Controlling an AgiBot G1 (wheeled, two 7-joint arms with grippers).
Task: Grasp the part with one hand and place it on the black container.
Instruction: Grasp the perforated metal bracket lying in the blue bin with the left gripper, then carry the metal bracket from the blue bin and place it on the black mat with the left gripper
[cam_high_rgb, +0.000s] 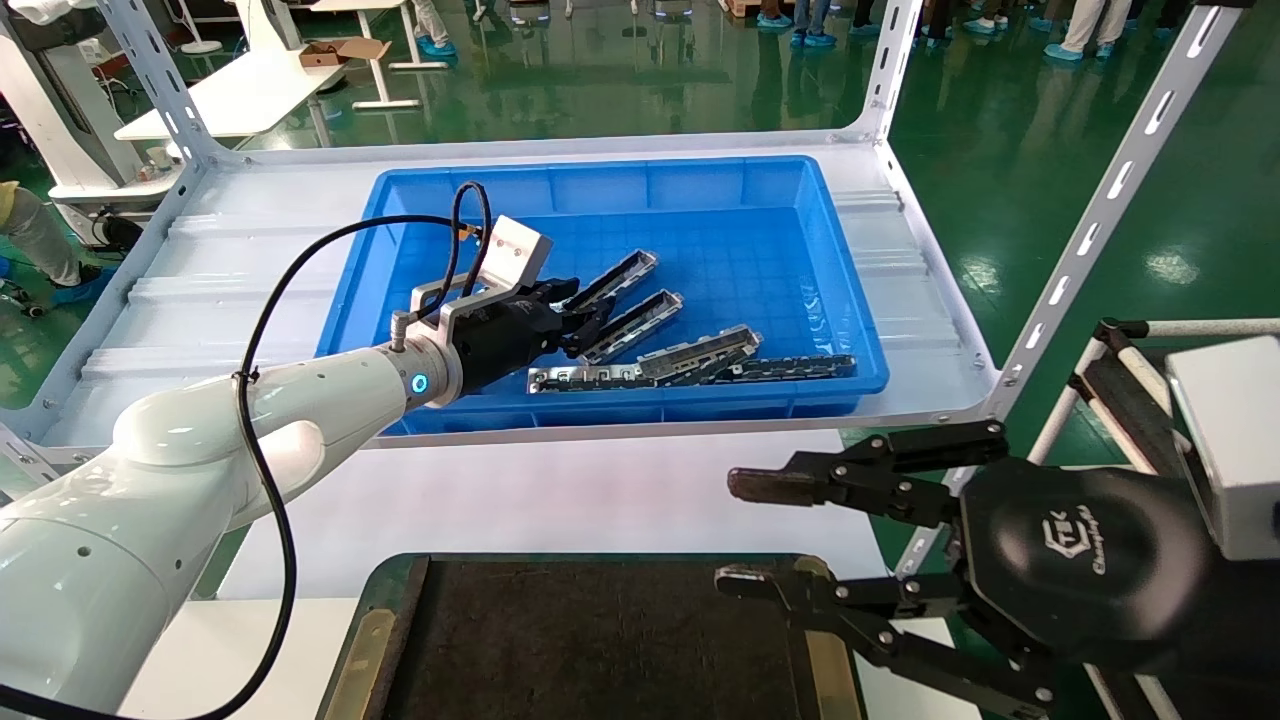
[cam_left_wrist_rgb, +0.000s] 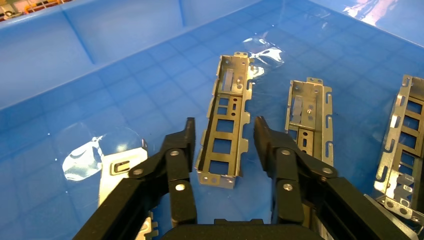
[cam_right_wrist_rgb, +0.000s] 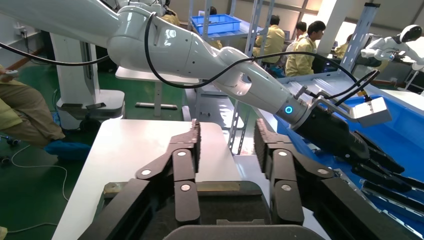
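Note:
I should next take the channel part by the sides of its windowed section (cam_left_wrist_rgb: 207, 146) with my left gripper, so that it can go on the black container.
Several silvery metal channel parts lie in the blue bin (cam_high_rgb: 800, 210) on the shelf. My left gripper (cam_high_rgb: 588, 318) reaches into the bin and is open. In the left wrist view the left gripper (cam_left_wrist_rgb: 223, 132) has its fingers on either side of the near end of one part (cam_left_wrist_rgb: 227, 107) without touching it. That part also shows in the head view (cam_high_rgb: 625, 278). The black container (cam_high_rgb: 600, 640) lies at the near edge, below the shelf. My right gripper (cam_high_rgb: 730, 532) is open and empty, hovering over the container's right edge. The right wrist view shows the right gripper (cam_right_wrist_rgb: 227, 130) above the container (cam_right_wrist_rgb: 215, 200).
Two more channel parts (cam_left_wrist_rgb: 310, 117) (cam_left_wrist_rgb: 402, 145) lie beside the straddled one. A flat silver clip (cam_left_wrist_rgb: 120, 170) lies by the other finger. A silver clip strip (cam_high_rgb: 585, 378) and a black chain-like strip (cam_high_rgb: 795, 367) lie along the bin's near wall. Slotted shelf posts (cam_high_rgb: 1100, 210) stand at the right.

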